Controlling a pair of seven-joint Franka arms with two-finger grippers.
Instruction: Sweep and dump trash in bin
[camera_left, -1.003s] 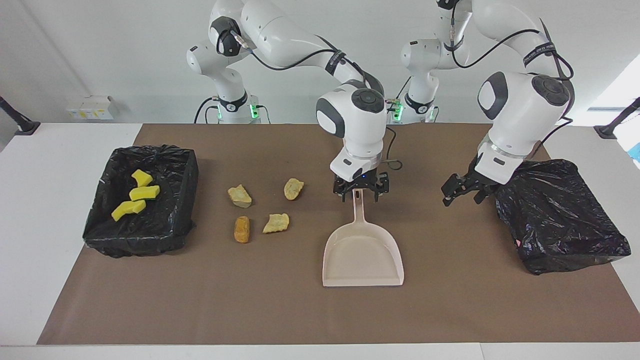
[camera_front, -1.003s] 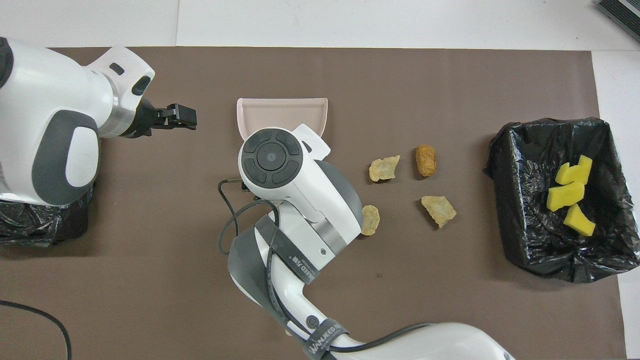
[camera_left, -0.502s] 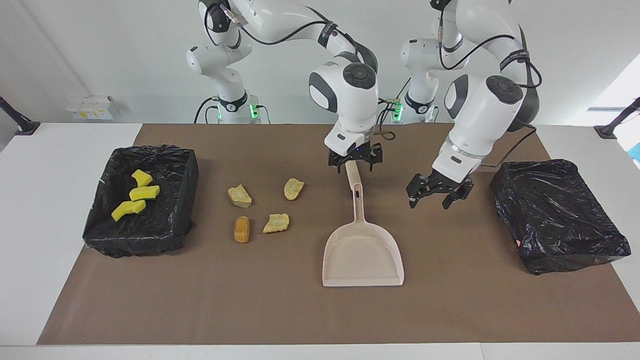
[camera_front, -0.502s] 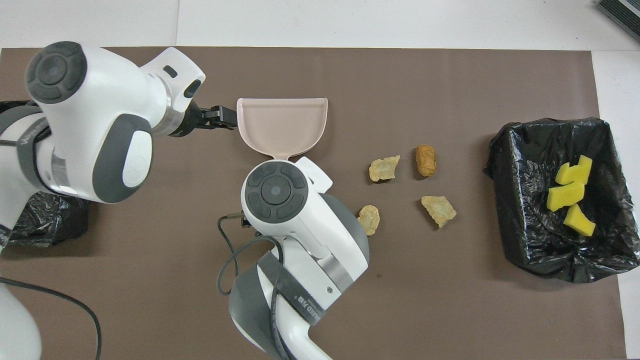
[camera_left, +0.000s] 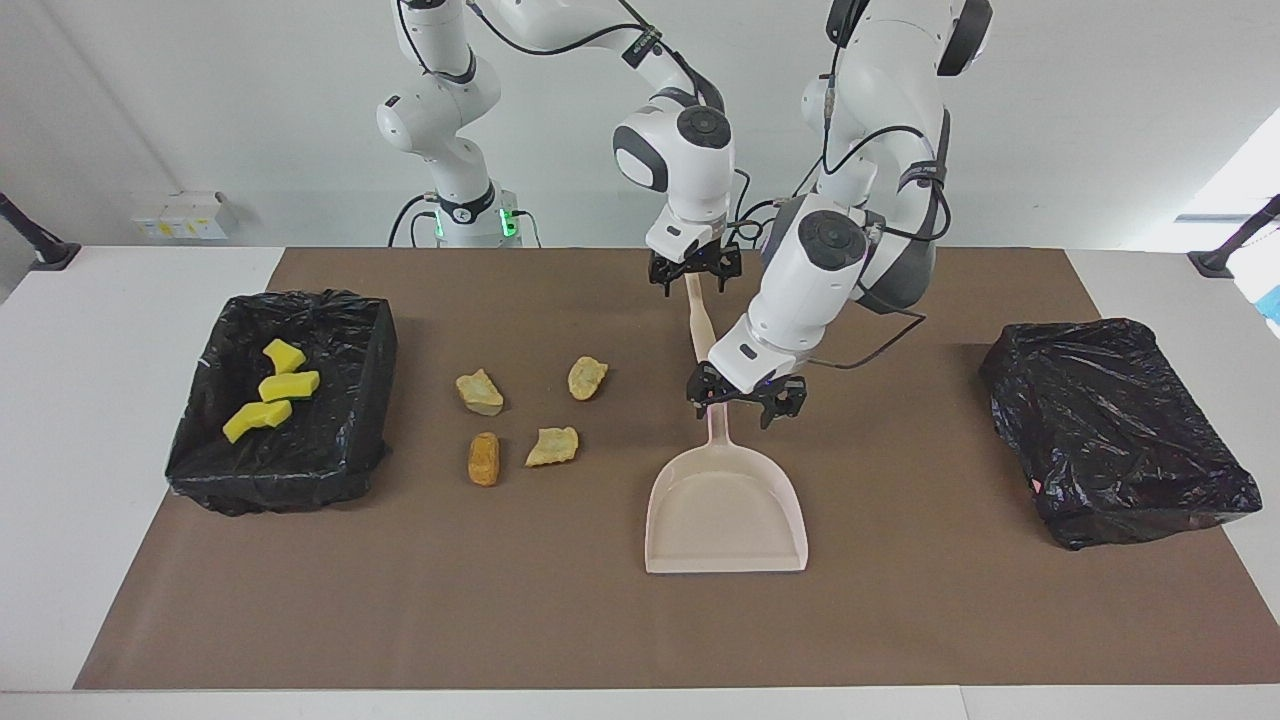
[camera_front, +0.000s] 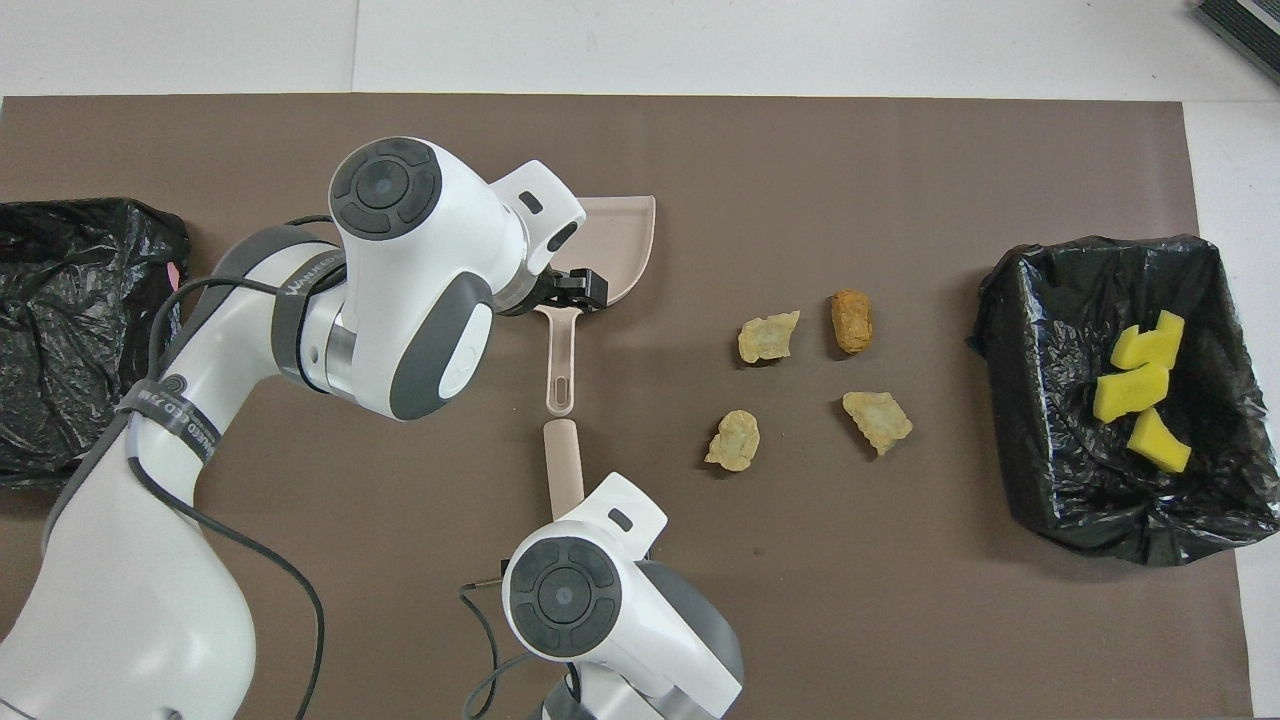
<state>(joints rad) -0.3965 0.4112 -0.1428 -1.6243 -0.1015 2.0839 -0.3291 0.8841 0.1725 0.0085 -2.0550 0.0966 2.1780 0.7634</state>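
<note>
The left gripper should grab the pink dustpan by its narrow handle (camera_front: 561, 350) next, because the flat pan (camera_front: 619, 242) is much wider than the gripper's open fingers.
A pink dustpan (camera_left: 725, 510) lies on the brown mat, handle toward the robots. My left gripper (camera_left: 745, 395) is open, low over that handle where it meets the pan, also in the overhead view (camera_front: 580, 290). My right gripper (camera_left: 693, 272) is open over a beige stick (camera_left: 698, 325), just robot-ward of the handle; the stick shows from above (camera_front: 566, 465). Three tan chunks (camera_left: 480, 392) (camera_left: 587, 377) (camera_left: 553, 446) and an orange-brown lump (camera_left: 484, 458) lie on the mat beside the dustpan. Three yellow sponge pieces (camera_left: 288, 385) lie in the black-lined bin (camera_left: 372, 400) at the right arm's end.
A second bin wrapped in a black bag (camera_left: 1110, 430) stands at the left arm's end of the table. The brown mat (camera_left: 500, 600) covers most of the white table.
The right gripper drew back from the dustpan handle along the beige stick toward the robots. The left gripper swung from beside the bag-wrapped bin to over the dustpan handle.
</note>
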